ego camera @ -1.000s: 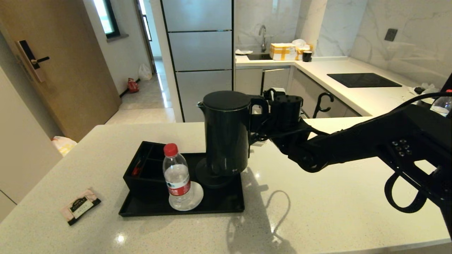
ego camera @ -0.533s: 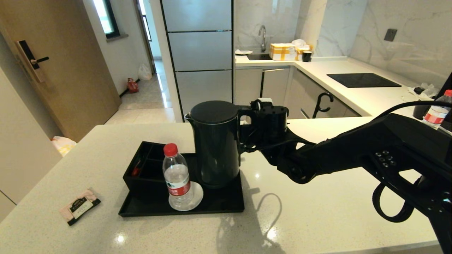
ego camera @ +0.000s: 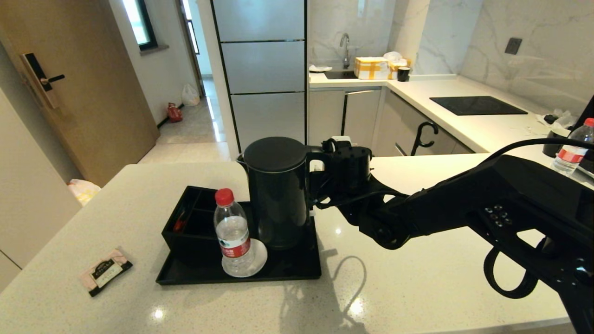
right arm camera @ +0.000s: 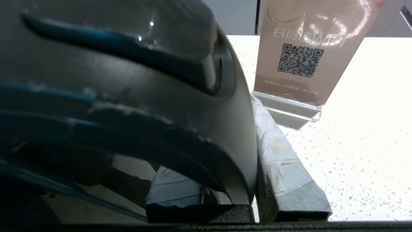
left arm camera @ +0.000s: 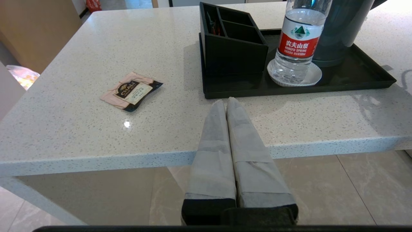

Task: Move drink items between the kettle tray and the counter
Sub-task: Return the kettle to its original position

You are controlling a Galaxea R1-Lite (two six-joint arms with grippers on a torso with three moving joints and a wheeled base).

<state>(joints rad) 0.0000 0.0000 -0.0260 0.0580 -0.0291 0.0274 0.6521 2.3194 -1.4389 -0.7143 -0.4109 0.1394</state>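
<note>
The kettle's bottom sits down in the black tray, covering the round base, so the kettle would stand. It is now time for my right gripper to release the kettle.
The tall black kettle stands upright at the back of the black kettle tray, covering the round base. My right gripper is shut on the kettle's loop handle; in the right wrist view the kettle handle fills the space between the taped fingers. The pink tea sachet lies flat on the beige counter, left of the tray. My left gripper is shut and empty, hovering at the counter's front edge just short of the tray's rim, right of the tea sachet.
A red-capped water bottle stands on a white coaster at the tray's front. The divided box fills the tray's left end. A QR-code sign stands behind the kettle. Another bottle stands far right.
My right arm carried the kettle leftward and down: it hung above the round base, and it now rests upright over it on the tray. The left gripper and sachet stayed put.
</note>
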